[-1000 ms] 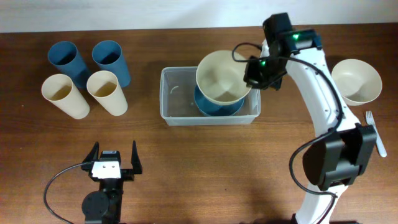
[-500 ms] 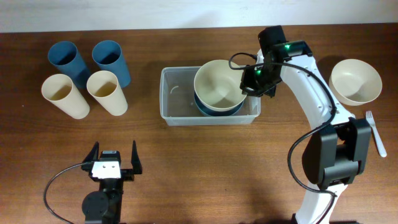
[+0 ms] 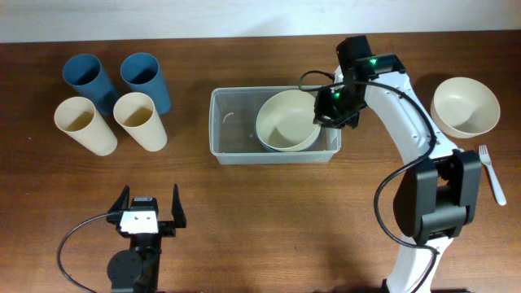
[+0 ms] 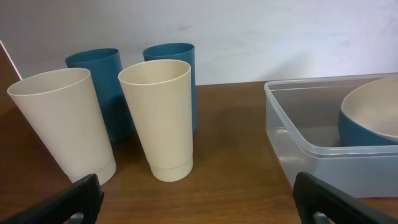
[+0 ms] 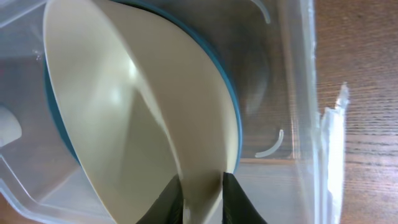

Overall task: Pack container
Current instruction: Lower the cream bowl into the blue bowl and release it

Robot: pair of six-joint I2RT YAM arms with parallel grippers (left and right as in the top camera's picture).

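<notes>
The cream bowl's low side is inside the blue bowl (image 3: 262,140) and the cream bowl would settle in it, so it is time for my right gripper to release the cream bowl.
The clear plastic container (image 3: 228,134) sits mid-table and holds a blue bowl (image 3: 262,140). A cream bowl (image 3: 286,122) is nested inside the blue one. My right gripper (image 3: 323,110) is partly open at the cream bowl's right rim, over the container's right end. In the right wrist view the fingers (image 5: 171,199) are parted at the cream bowl's rim (image 5: 205,180), with the blue bowl (image 5: 231,102) showing behind it. My left gripper (image 3: 148,213) is open and empty near the front edge. The left wrist view shows the container (image 4: 298,137) at right.
Two blue cups (image 3: 85,80) and two cream cups (image 3: 137,118) stand at the left. A second cream bowl (image 3: 466,106) and a white fork (image 3: 491,172) lie at the right. The cups also show in the left wrist view (image 4: 158,118).
My right gripper has lowered the cream bowl into the blue bowl inside the container. The left arm has not moved.
</notes>
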